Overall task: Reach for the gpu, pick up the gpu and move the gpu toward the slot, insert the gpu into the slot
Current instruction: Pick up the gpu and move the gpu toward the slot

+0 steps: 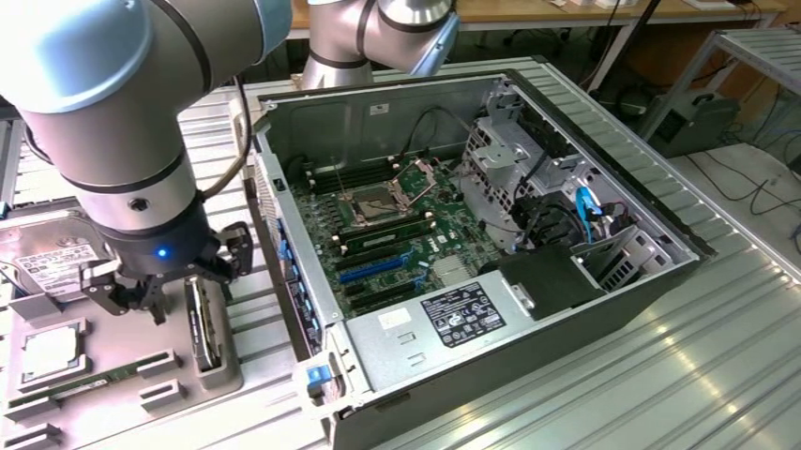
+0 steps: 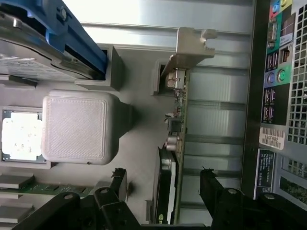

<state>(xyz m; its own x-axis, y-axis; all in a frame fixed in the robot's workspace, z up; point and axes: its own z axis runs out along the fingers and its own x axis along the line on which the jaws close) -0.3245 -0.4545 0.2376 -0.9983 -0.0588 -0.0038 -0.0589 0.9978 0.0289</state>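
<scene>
My gripper should grab the GPU by its black fan housing (image 2: 166, 186) next. Then the GPU's silver bracket (image 2: 188, 48) stays free to be inserted into the slot.
The gpu (image 1: 204, 323) is a thin dark card standing on edge in a grey holder tray (image 1: 126, 422), at the exterior view's left beside the open computer case (image 1: 526, 309). In the wrist view the gpu (image 2: 175, 139) shows edge-on, with its silver bracket (image 2: 192, 45) at the far end. My gripper (image 1: 175, 286) hangs just above the card, open. Its black fingers (image 2: 211, 189) stand on either side of the card's near end without touching it. The blue slots (image 1: 375, 272) lie on the green motherboard inside the case.
The tray also holds a silver hard drive (image 1: 51, 258), a processor chip (image 1: 51, 352) and a green memory stick (image 1: 82, 382). A grey block (image 2: 74, 127) sits next to the gpu. The case's rear port panel (image 2: 283, 96) is close beside the card. Everything rests on a ribbed metal table (image 1: 651, 375).
</scene>
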